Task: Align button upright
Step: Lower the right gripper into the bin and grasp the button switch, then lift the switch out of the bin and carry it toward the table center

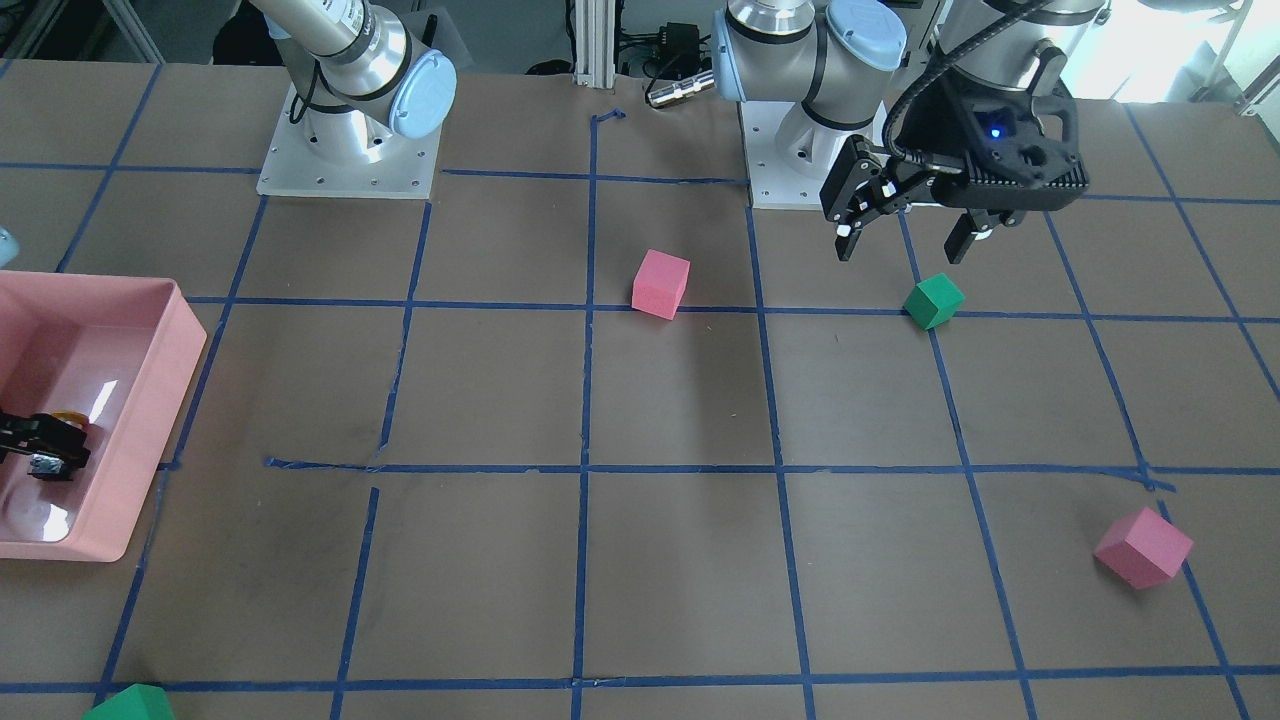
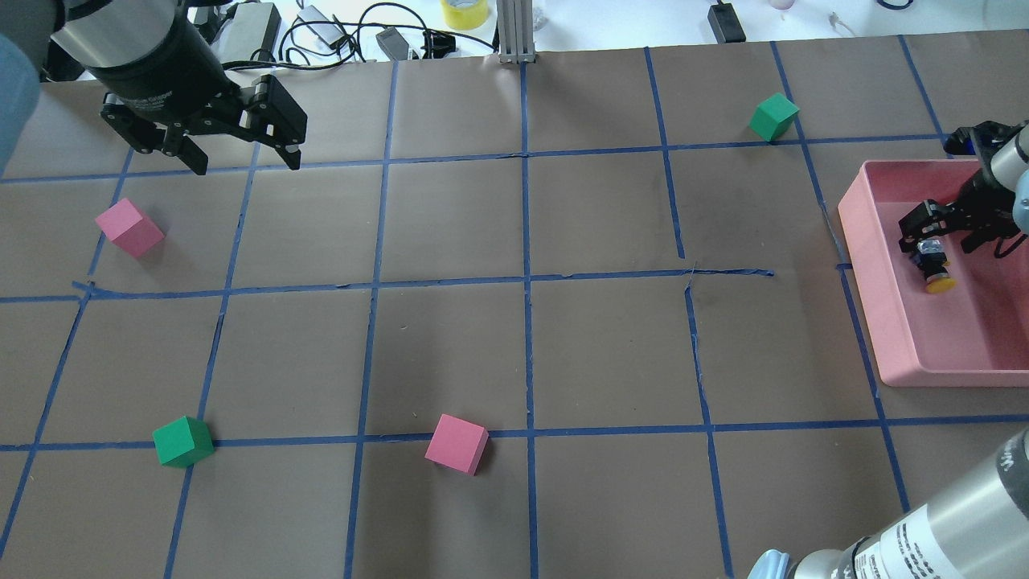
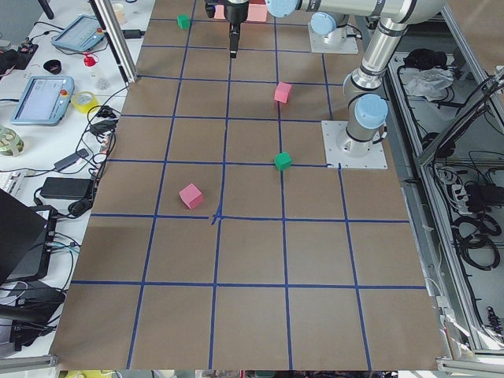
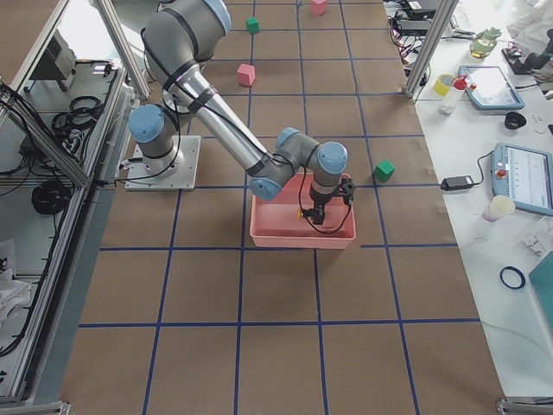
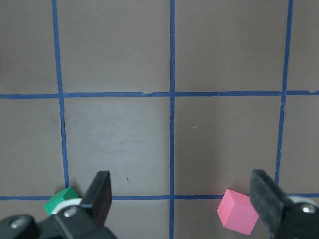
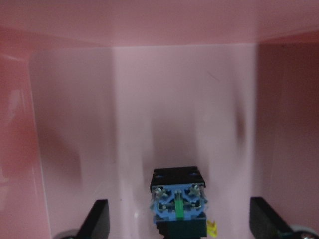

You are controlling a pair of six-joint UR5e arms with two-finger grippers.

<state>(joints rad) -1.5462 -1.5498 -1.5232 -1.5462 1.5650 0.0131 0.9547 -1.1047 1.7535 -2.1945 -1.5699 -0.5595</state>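
Observation:
The robot needs to set the button upright, so its right gripper should next take hold of the button by its blocky black-and-blue base (image 6: pixel 179 203).
The button (image 2: pixel 934 265) lies on its side on the floor of the pink tray (image 2: pixel 900 338), its yellow cap toward the robot. In the right wrist view its blocky base (image 6: pixel 178 196) faces the camera, with a sliver of yellow below it. My right gripper (image 2: pixel 940 241) is open and reaches down into the tray. Its fingers (image 6: pixel 99 219) stand wide apart on either side of the button, not touching it. The button also shows in the front-facing view (image 1: pixel 52 450). My left gripper (image 2: pixel 241 161) is open and empty, hovering above the table at the far left.
Two pink foam cubes (image 2: pixel 129 227) (image 2: pixel 457 444) and two green foam cubes (image 2: pixel 182 441) (image 2: pixel 773 117) lie scattered on the brown table with its blue tape grid. The tray's walls (image 6: pixel 149 30) close in around the right gripper. Cables and clutter lie beyond the far edge.

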